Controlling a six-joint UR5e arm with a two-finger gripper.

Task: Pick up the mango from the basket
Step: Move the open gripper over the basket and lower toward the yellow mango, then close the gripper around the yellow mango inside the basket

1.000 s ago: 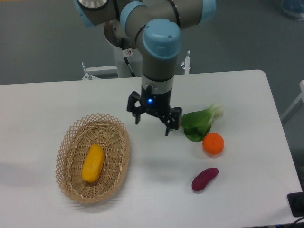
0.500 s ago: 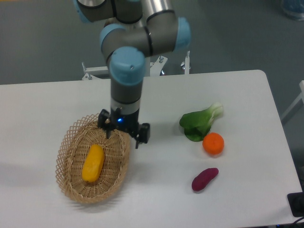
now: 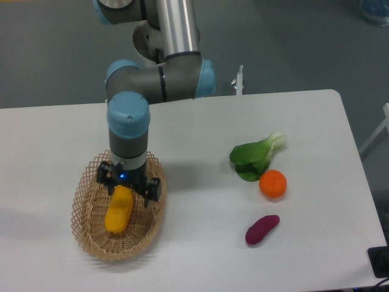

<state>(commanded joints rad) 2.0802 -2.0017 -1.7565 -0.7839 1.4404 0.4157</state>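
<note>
The robot next needs to pick up the mango with the gripper by its narrower end (image 3: 123, 194), to take the mango out of the wicker basket (image 3: 86, 234).
The mango (image 3: 118, 211) is a smooth yellow-orange oblong fruit lying lengthwise in the oval tan wicker basket (image 3: 86, 234) at the front left of the table. My gripper (image 3: 127, 188) hangs over the basket with its fingers spread open, one on each side of the mango's far end. The fingers stand apart and hold nothing. The wrist hides the far tip of the mango.
A green bok choy (image 3: 255, 157), a round orange fruit (image 3: 273, 184) and a purple sweet potato (image 3: 262, 229) lie on the right half of the white table (image 3: 200, 243). A metal bracket (image 3: 238, 81) stands at the table's back edge.
The gripper has moved left and forward from the table's middle to above the basket, and has come down over the mango's far end. The mango and basket have not moved.
</note>
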